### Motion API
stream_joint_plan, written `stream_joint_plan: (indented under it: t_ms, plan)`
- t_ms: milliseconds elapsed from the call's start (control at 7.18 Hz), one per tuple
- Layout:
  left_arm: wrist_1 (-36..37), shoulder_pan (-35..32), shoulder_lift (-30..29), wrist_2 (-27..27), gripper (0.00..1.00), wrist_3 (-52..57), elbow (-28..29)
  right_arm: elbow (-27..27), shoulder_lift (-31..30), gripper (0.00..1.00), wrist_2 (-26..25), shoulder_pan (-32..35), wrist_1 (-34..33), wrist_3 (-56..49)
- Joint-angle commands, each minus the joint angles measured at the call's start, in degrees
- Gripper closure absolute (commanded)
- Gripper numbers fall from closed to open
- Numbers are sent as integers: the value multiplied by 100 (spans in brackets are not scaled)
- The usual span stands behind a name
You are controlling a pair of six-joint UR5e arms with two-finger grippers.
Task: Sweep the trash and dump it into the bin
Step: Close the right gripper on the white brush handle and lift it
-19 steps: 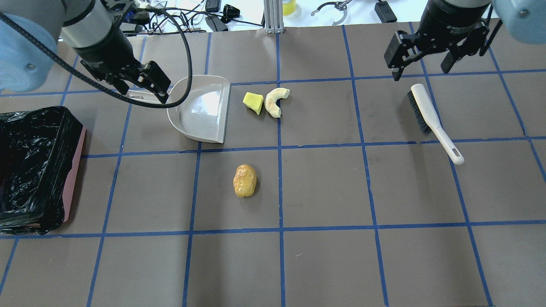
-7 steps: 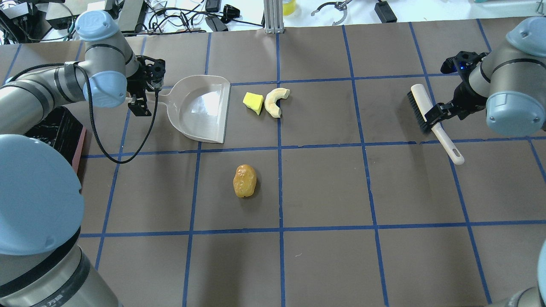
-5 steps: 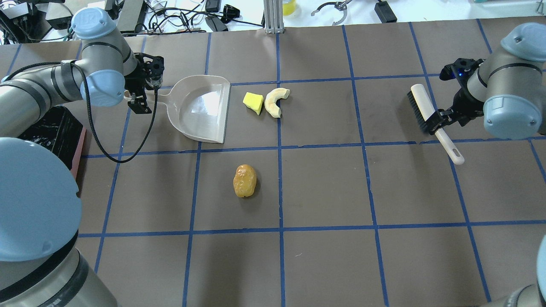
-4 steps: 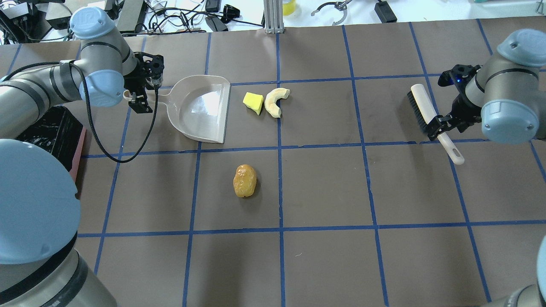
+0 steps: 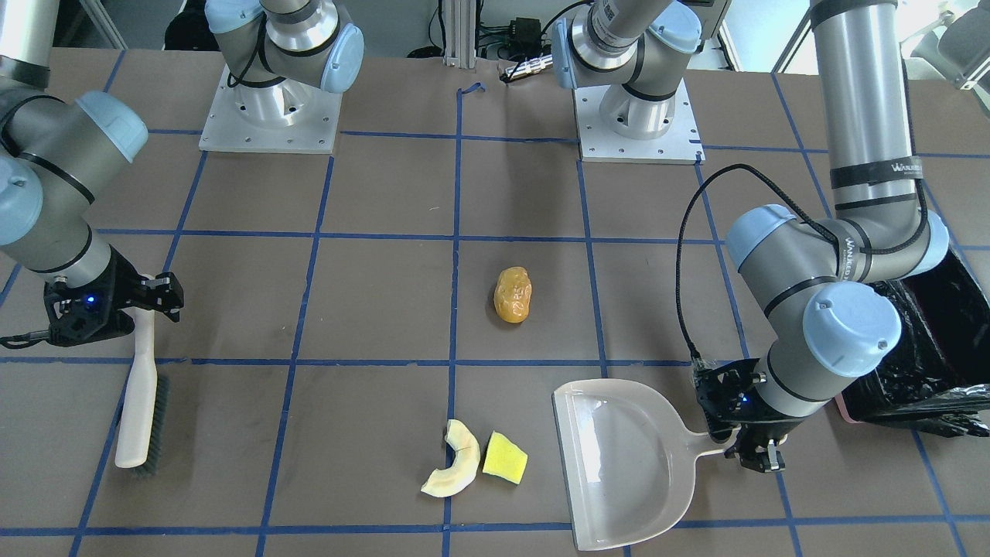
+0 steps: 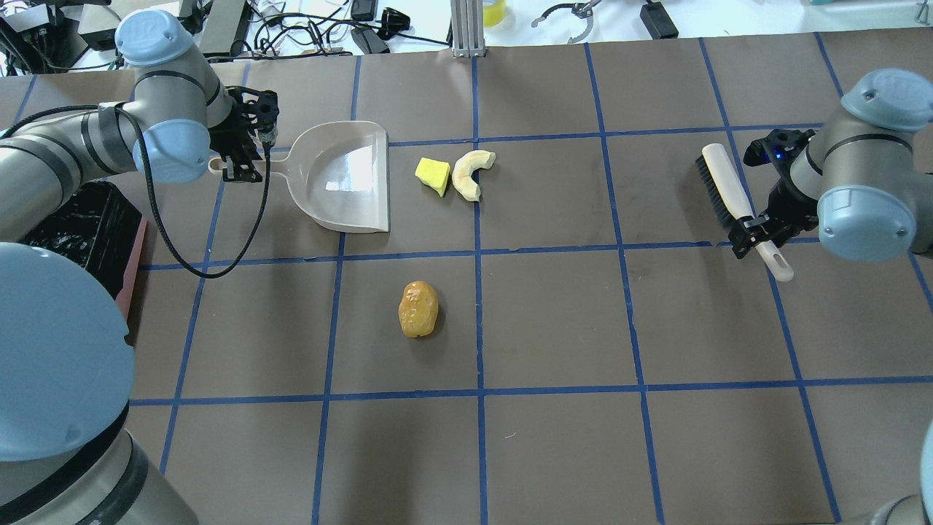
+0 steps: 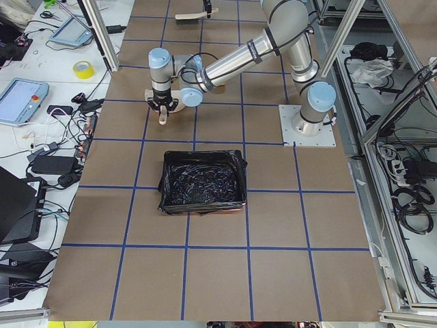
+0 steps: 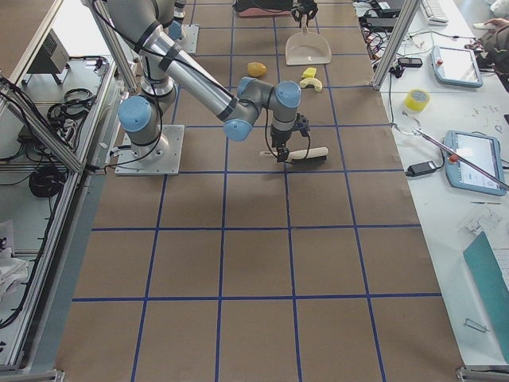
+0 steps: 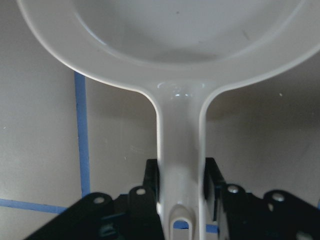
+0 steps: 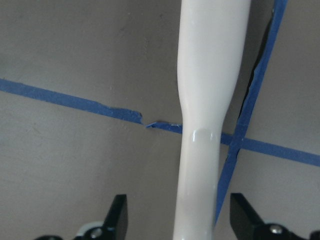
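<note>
The brush should next be held by its white handle point(image 5: 143, 334) with my right gripper, so that it can sweep the trash into the dustpan point(image 5: 617, 464).
The trash lies on the brown table: an orange-brown potato-like lump point(image 6: 418, 310), a pale crescent slice point(image 6: 470, 173) and a yellow-green wedge point(image 6: 433, 176). The last two lie just right of the beige dustpan point(image 6: 342, 182). My left gripper point(image 6: 240, 157) is shut on the dustpan's handle point(image 9: 181, 130); both fingers press its sides in the left wrist view. My right gripper point(image 6: 754, 233) is open and straddles the white handle point(image 10: 210, 75) of the brush point(image 6: 729, 186), its fingers point(image 10: 117, 220) apart from it. The bin point(image 6: 80, 219), pink with a black bag, stands at the left edge.
Blue tape lines grid the table. Cables, a tape roll and tablets lie beyond the far edge point(image 6: 364, 29). The two arm bases point(image 5: 267, 116) stand on the robot's side. The bin also shows in the exterior left view point(image 7: 203, 183), in front of the left arm.
My left gripper has closed on the dustpan's handle, and the pan has turned a little and shifted. My right gripper has come down to straddle the brush handle.
</note>
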Motion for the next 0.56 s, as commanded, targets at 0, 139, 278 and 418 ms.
stream_joint_plan:
  t_ms: [0,139,278,418]
  plan:
    - [76,0,21,-1,100,78,-3,7,-21,50,-146,4,-15,0]
    - [94,-8,82,-1,100,374,-29,16,-13,57,-146,4,-23,0]
    - [94,-9,213,-1,100,577,-212,16,22,60,-137,4,-32,17]
    - [155,-26,301,-10,100,588,-405,16,23,69,-146,4,-15,26]
